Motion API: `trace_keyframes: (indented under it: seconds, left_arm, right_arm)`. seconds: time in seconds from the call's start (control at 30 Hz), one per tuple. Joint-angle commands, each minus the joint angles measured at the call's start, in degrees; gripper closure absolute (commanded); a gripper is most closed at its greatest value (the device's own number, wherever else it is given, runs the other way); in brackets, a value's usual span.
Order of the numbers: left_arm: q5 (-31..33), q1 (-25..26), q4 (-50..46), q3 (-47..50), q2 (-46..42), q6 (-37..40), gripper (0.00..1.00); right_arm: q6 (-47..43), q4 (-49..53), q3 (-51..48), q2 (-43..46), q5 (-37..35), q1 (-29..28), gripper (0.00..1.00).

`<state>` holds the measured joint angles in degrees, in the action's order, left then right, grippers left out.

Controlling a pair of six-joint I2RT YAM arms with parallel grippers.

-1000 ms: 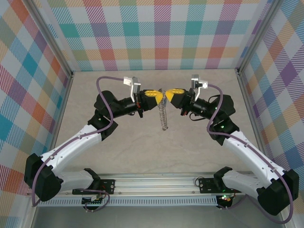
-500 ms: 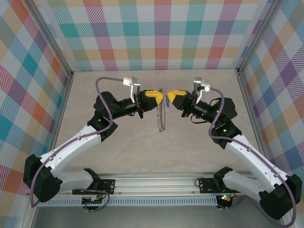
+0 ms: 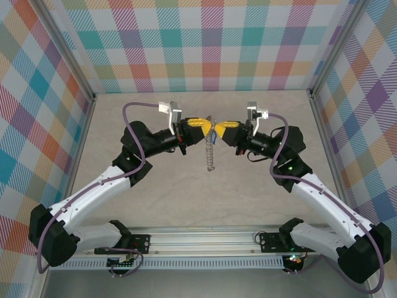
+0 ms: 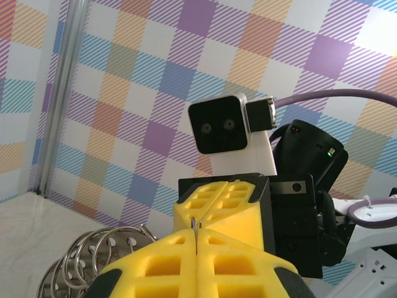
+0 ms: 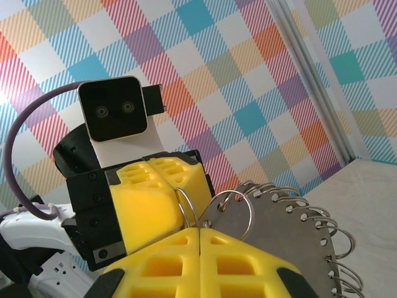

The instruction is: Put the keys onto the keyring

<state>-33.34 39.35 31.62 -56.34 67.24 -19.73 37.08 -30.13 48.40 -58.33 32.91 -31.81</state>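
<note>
The keyring (image 3: 210,155) would remain hanging from its wire loop in my left gripper's fingers, so it is now time to open my right gripper.
My two grippers meet tip to tip above the middle of the table. The left gripper (image 3: 208,125) is shut on a thin wire loop (image 4: 195,225) at the keyring's edge. Opposite it, the right gripper (image 3: 218,128) is shut on the keys at the edge of the keyring (image 5: 298,248), a grey metal disc fringed with wire loops. The keyring (image 3: 210,155) hangs edge-on below the fingertips, clear of the table. A small bluish bit, perhaps the keys' tag (image 3: 213,139), shows just under the fingertips; the keys themselves are too small to make out. The left fingers (image 5: 155,202) face my right wrist camera.
The beige tabletop (image 3: 186,198) lies inside checked walls on three sides, with metal posts (image 3: 322,118) at the corners. Both arms arch in from the base rail (image 3: 205,239) at the near edge.
Half a second ago the right gripper stood a little higher; its tips were a little apart from the left gripper's then. The keyring has swung from tilted to hanging nearly straight down.
</note>
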Motion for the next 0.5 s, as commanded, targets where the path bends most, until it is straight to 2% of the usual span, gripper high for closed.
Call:
trace_keyframes:
  seconds: [0.0, 0.17, 0.23, 0.3, 0.37, 0.47]
  left_arm:
    - [0.82, 1.4, 7.11, -0.49, -2.48, 0.77, 1.0]
    - [0.95, 1.34, 6.89, -0.41, -1.89, 0.61, 1.0]
    - [1.52, 1.42, 6.98, -0.27, -1.77, 0.63, 1.0]
    - [2.31, 1.4, 6.88, 0.0, -1.86, 0.99, 1.0]
    - [3.03, 1.39, 6.8, 0.39, -1.96, 1.33, 1.0]
    - [3.28, 1.4, 7.21, 0.7, -1.73, 1.22, 1.0]
  right_arm:
    - [2.15, 0.44, -1.02, -0.78, 3.45, 0.17, 1.0]
    - [3.03, 0.57, -0.47, -1.12, 4.69, 0.13, 1.0]
    - [2.27, 2.25, -0.18, -0.11, 4.43, 0.41, 0.78]
    - [-0.27, 7.25, 0.02, 3.21, 1.41, 1.44, 0.62]
    - [-1.39, 10.44, -0.14, 6.54, -0.69, 3.33, 0.56]
    - [-0.57, 12.15, -0.15, 10.03, -1.54, 6.57, 0.56]
